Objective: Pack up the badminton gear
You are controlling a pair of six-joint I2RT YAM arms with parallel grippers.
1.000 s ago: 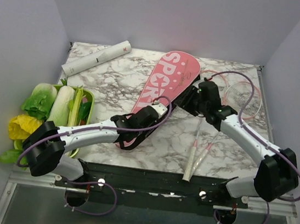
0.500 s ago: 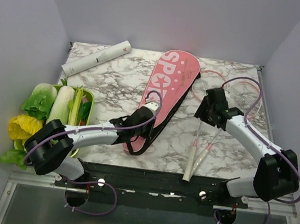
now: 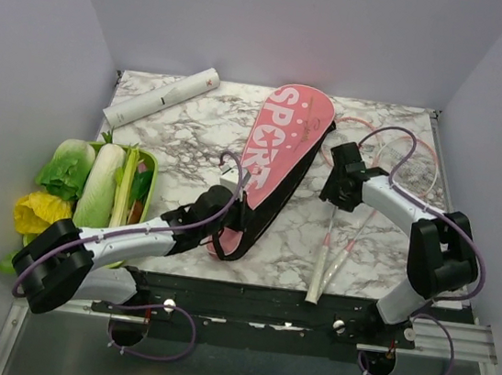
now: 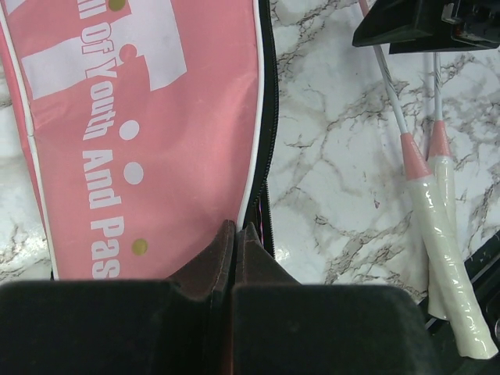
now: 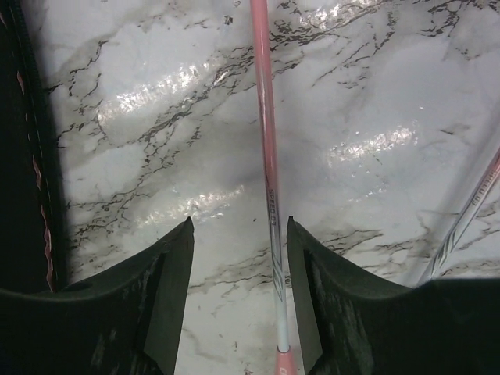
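Note:
The racket's head should stay free to slide into the cover [image 3: 274, 154], so my right gripper should grab the racket by its thin pink shaft [image 3: 332, 220].
The long pink "SPORT" cover [image 3: 274, 154] lies slanted at mid-table, its black zip edge on the right. My left gripper [image 3: 235, 227] is shut at the cover's near end, fingertips on the zipper line of the cover [image 4: 156, 141], seen in the left wrist view with my gripper [image 4: 236, 230]. Two pink-framed rackets [image 3: 327, 253] lie right of the cover, pale handles [image 4: 449, 242] toward me. My right gripper [image 3: 336, 191] is open and straddles one racket shaft [image 5: 268, 156], my gripper [image 5: 240, 226] just above the table. The white tube [image 3: 161, 95] lies at the back left. No shuttlecocks show.
A green tray [image 3: 150, 163] of leafy vegetables sits at the left edge, with loose leaves [image 3: 40, 211] beside it. The racket heads [image 3: 403, 157] lie by the right wall. The table's black front rail [image 3: 254, 304] runs below the racket handles.
My left gripper has slid along the cover's zip edge toward the near end, and that end shifted slightly right. My right gripper left the cover's right edge and came down over a racket shaft.

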